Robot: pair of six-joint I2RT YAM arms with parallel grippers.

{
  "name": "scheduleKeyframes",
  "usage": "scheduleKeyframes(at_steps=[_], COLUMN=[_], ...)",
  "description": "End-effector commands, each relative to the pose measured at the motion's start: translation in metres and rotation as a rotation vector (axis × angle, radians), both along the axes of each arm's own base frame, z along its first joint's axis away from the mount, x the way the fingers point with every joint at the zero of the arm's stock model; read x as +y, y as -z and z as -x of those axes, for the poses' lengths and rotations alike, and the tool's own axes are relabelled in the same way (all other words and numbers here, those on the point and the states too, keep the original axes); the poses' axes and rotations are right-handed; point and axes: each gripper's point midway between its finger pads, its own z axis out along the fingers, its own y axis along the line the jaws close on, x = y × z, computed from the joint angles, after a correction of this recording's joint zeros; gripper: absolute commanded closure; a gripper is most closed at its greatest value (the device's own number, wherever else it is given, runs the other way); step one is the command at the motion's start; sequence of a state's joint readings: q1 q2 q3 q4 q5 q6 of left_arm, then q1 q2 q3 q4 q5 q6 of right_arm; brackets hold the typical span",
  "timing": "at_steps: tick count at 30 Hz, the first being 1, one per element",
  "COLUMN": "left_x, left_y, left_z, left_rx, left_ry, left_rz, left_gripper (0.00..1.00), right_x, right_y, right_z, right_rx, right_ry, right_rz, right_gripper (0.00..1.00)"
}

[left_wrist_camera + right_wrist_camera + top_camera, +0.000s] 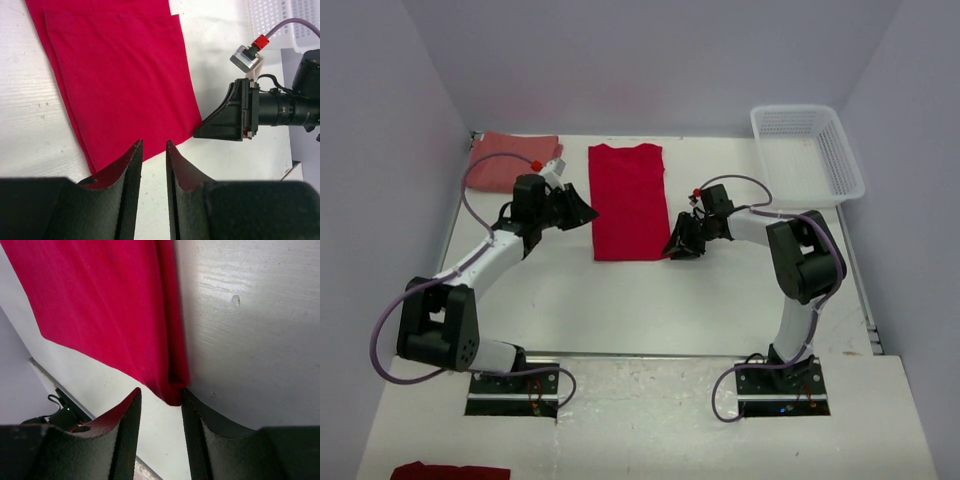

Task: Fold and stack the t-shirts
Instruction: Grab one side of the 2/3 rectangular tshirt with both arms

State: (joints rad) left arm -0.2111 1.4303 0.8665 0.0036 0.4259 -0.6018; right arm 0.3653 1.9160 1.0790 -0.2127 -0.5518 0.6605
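Observation:
I will fold the t-shirt's front edge over, so next I will use my left gripper to grab the bright red t-shirt's front corner (597, 258) (94, 169), opposite my right gripper's corner.
The bright red t-shirt (628, 200) lies folded into a long strip in the middle of the table. The salmon-red t-shirt (510, 160) lies folded at the back left. My left gripper (582, 212) hovers at the red shirt's left edge near its front corner; in the left wrist view (153, 145) its jaws are slightly apart and empty, with the shirt (120, 75) just beyond the tips. My right gripper (677, 245) is at the shirt's front right corner; in the right wrist view (161, 392) it is open, and the shirt's corner (172, 390) touches the right finger.
A white lattice basket (807, 155) stands at the back right and shows in the left wrist view (280, 20). A bit of dark red cloth (450, 470) lies at the bottom left, off the table. The right gripper (225, 117) shows in the left wrist view.

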Motion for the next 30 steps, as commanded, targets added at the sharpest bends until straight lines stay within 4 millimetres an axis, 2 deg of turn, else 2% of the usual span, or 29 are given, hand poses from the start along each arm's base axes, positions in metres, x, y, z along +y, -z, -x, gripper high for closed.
scheduleKeyframes(at_steps=[1, 4, 6, 8, 9, 10, 16, 19, 20, 23, 25, 30], left_x=[0.004, 0.005, 0.008, 0.014, 0.015, 0.016, 0.022, 0.015, 0.013, 0.009, 0.006, -0.001], left_y=[-0.019, -0.012, -0.001, 0.012, 0.019, 0.026, 0.087, 0.098, 0.108, 0.115, 0.121, 0.121], left_z=[0.001, 0.011, 0.018, 0.025, 0.027, 0.030, 0.053, 0.057, 0.061, 0.060, 0.060, 0.056], left_rx=[-0.090, -0.071, -0.047, -0.018, -0.004, 0.012, 0.161, 0.191, 0.218, 0.234, 0.252, 0.244], left_ry=[-0.029, -0.021, -0.032, -0.051, -0.056, -0.063, -0.086, -0.065, -0.057, -0.056, -0.049, -0.036], left_rz=[0.002, -0.011, -0.036, -0.058, -0.067, -0.075, -0.127, -0.096, -0.088, -0.067, -0.052, -0.015], left_gripper=[0.73, 0.73, 0.73, 0.72, 0.71, 0.71, 0.67, 0.62, 0.59, 0.58, 0.53, 0.47], right_x=[-0.012, -0.015, -0.016, -0.018, -0.020, -0.020, -0.022, -0.021, -0.020, -0.019, -0.020, -0.019], right_y=[0.021, 0.025, 0.026, 0.027, 0.028, 0.026, 0.026, 0.026, 0.027, 0.026, 0.027, 0.027], right_z=[-0.006, -0.009, -0.007, -0.008, -0.006, -0.007, -0.006, -0.005, -0.005, -0.004, -0.002, -0.002], right_rx=[0.005, 0.013, 0.015, 0.010, 0.014, 0.001, -0.006, -0.010, -0.006, -0.011, -0.009, -0.009], right_ry=[0.047, 0.055, 0.061, 0.071, 0.080, 0.083, 0.083, 0.077, 0.072, 0.068, 0.063, 0.058], right_rz=[0.070, 0.072, 0.076, 0.081, 0.088, 0.087, 0.092, 0.089, 0.087, 0.080, 0.083, 0.077], right_gripper=[0.61, 0.63, 0.70, 0.81, 0.95, 1.00, 1.00, 1.00, 1.00, 1.00, 1.00, 1.00])
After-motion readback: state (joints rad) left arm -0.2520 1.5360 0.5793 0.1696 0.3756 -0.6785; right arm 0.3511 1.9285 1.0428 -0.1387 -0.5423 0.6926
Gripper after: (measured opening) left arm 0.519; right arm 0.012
